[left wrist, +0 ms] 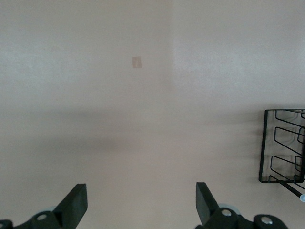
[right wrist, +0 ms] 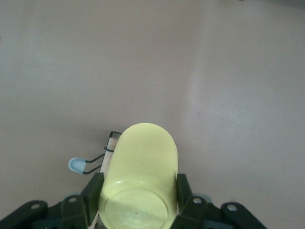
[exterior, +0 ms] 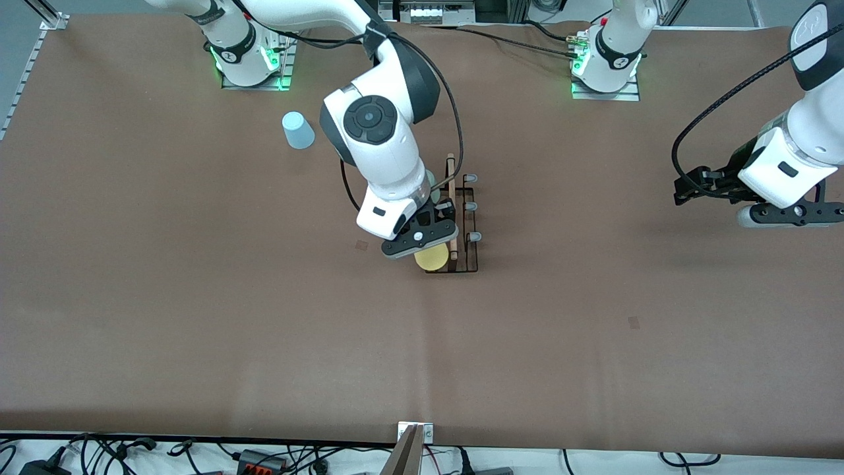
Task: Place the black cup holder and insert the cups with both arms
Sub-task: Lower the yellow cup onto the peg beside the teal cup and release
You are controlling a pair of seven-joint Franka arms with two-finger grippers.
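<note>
The yellow cup hangs above the cup holder's grey-tipped peg and would drop if I opened now, so my right gripper should keep hold of it and lower it about 11 cm first, then let go.
The black cup holder stands mid-table, its wooden handle on top and grey-tipped prongs pointing toward the left arm's end. My right gripper is shut on a yellow cup over the holder's end nearest the front camera. The right wrist view shows its fingers clamping the cup, base toward the camera, beside a prong tip. A light blue cup stands upside down near the right arm's base. My left gripper waits open at its end of the table, the holder off to one side.
Two small tape marks lie on the brown table; one shows in the left wrist view. A metal fixture and cables sit at the table edge nearest the front camera. Both arm bases line the top edge.
</note>
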